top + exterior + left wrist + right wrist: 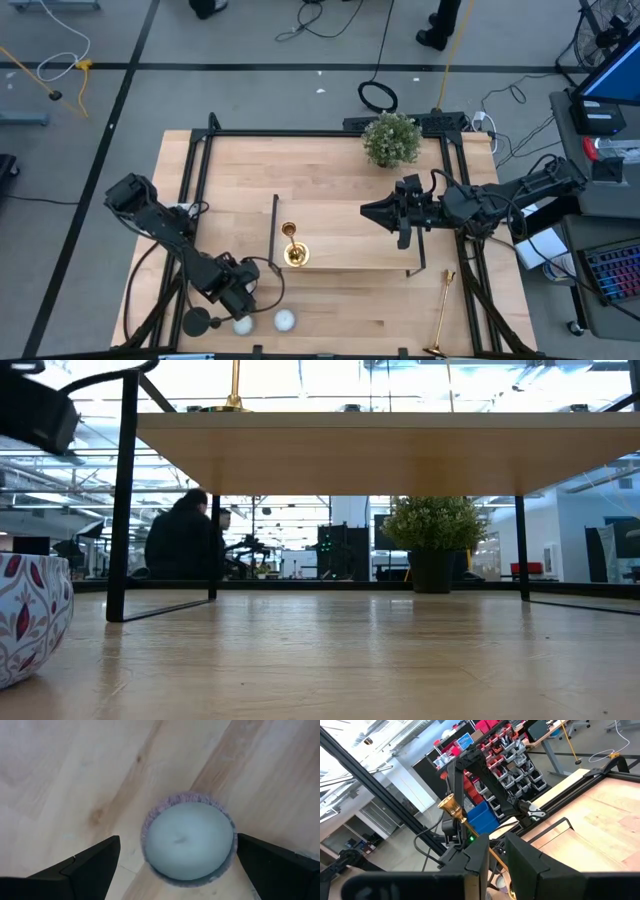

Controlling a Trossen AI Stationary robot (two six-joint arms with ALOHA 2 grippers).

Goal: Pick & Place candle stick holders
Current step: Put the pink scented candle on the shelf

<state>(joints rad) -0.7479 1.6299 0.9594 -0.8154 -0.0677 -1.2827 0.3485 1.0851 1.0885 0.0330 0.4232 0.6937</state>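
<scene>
My left gripper closes next, since the fingers stand beside the rim of the round candle (187, 842) in the left wrist view. Closing now would catch the candle.
One gold candle stick holder (293, 250) stands upright by its round base on the long wooden stand (350, 250); the right wrist view shows its cup top (452, 806). A second gold one (443, 310) lies flat on the table near the right front corner. A short black round-based one (197, 322) stands at the near left. My left gripper (238, 295) points down, open, its fingers on either side of a white round candle (187, 842) without touching it. My right gripper (365, 211) hangs level above the stand's right part, slightly open and holding nothing.
A second white candle (285, 320) lies just right of the first. A potted plant (391, 138) stands at the far edge. The stand's black legs (122, 500) rise from the table. A patterned white cup (30, 620) sits close at the low view's left. People are in the room behind.
</scene>
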